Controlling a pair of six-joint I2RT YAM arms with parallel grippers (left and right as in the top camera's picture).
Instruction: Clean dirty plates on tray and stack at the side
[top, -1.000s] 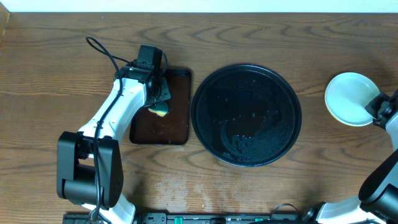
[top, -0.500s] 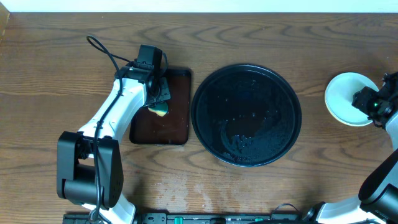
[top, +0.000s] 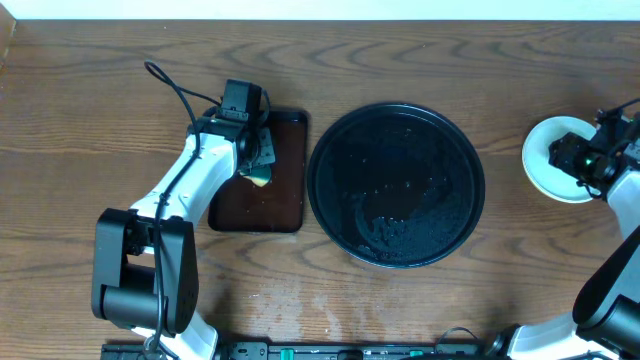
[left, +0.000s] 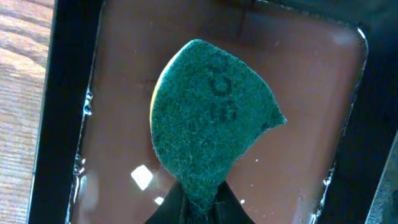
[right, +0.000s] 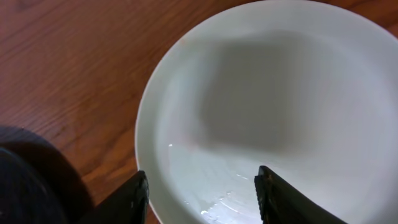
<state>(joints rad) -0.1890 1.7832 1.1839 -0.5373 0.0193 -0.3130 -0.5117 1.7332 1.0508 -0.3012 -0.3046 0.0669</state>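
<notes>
The left gripper should open now: the flat surface of the brown rectangular tray is below the green-and-yellow sponge (top: 259, 178), so the sponge would end up inside the tray.
A pale glossy plate (top: 545, 160) (right: 280, 93) lies on the bare wood at the far right. My right gripper (top: 572, 158) (right: 202, 199) hovers over its near rim, open; one finger (right: 134, 199) is outside the rim and the other over the bowl, gripping nothing. The round black tray (top: 400, 150) in the middle is wet and glossy, with no plate on it. My left gripper (top: 255, 158) (left: 202, 208) is shut on a green-and-yellow sponge (top: 259, 178) (left: 211, 118), held just over a brown rectangular tray.
The brown rectangular tray (top: 255, 205) (left: 298, 93) lies just left of the black tray, its wet surface shining. The left arm's cable (top: 170, 85) loops over the table behind it. The wood-grain tabletop (top: 100, 120) surrounds both trays.
My right gripper has moved left from the plate's right edge to above the plate, and its jaws have spread wider. The plate stays put. The left arm has barely shifted.
</notes>
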